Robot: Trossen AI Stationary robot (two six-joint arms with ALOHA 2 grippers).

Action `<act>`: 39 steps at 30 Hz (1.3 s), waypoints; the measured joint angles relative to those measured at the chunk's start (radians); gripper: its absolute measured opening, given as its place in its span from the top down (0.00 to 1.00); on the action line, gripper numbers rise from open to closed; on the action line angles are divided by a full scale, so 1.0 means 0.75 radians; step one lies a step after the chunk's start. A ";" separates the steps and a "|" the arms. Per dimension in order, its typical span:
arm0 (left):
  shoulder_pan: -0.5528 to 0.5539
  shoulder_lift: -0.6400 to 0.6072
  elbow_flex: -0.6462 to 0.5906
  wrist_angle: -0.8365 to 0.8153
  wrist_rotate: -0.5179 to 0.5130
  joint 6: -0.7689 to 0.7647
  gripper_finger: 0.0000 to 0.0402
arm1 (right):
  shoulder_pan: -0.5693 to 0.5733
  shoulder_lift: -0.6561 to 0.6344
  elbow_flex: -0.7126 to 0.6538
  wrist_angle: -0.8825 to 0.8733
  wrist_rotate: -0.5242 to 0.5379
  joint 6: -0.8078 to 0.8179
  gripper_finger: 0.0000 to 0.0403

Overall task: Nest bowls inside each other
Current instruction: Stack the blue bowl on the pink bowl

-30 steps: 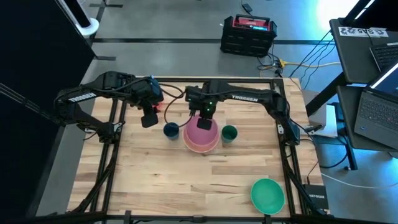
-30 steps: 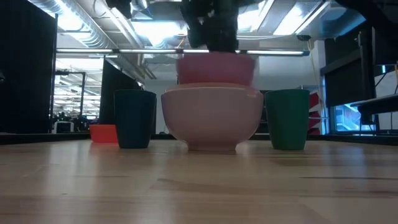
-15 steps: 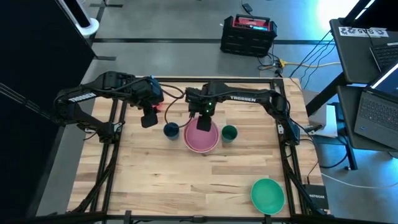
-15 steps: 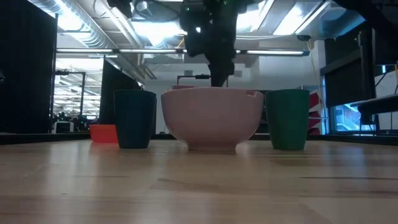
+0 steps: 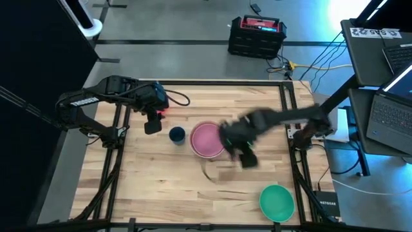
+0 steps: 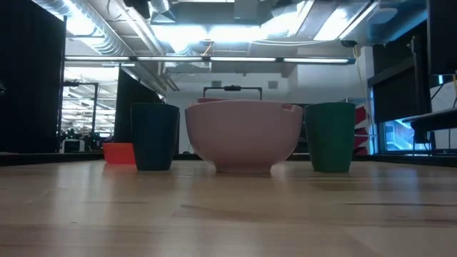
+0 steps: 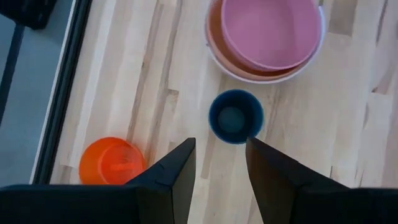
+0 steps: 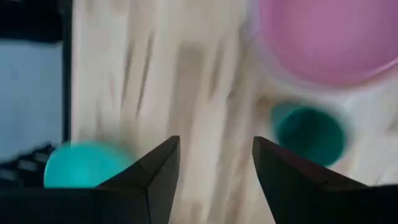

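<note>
I should next grab the teal-green bowl by its rim (image 5: 265, 191) with my right gripper. Then it can go inside the pink bowl (image 5: 206, 139).
A pink bowl (image 5: 206, 139) sits nested in a translucent peach bowl (image 7: 215, 45), which sits in a pale pink one (image 7: 268, 77); the stack stands mid-table. A dark blue cup (image 5: 177, 135) stands on its left and a dark green cup (image 6: 330, 135) on its right. A teal-green bowl (image 5: 277, 201) rests near the table's front right. An orange-red bowl (image 7: 112, 163) stands at the far left. My right gripper (image 8: 216, 180) is open and empty, blurred, above the wood between the stack and the teal-green bowl. My left gripper (image 7: 221, 168) hovers open over the wood beside the blue cup.
Bare wooden table (image 5: 161, 187) spreads across the near half. The table's metal frame rails (image 5: 116, 129) run along both sides. A laptop (image 5: 393, 116) and cables lie off the right edge.
My right gripper has lowered the pink bowl into the peach bowl and let it go, so the bowl now sits nested in the stack. The gripper then rose and swung quickly toward the table's near right, where the teal-green bowl is.
</note>
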 joint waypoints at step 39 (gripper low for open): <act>-0.036 0.000 -0.001 0.036 0.000 -0.074 0.69 | 0.667 -0.456 -1.333 1.016 0.007 1.062 0.97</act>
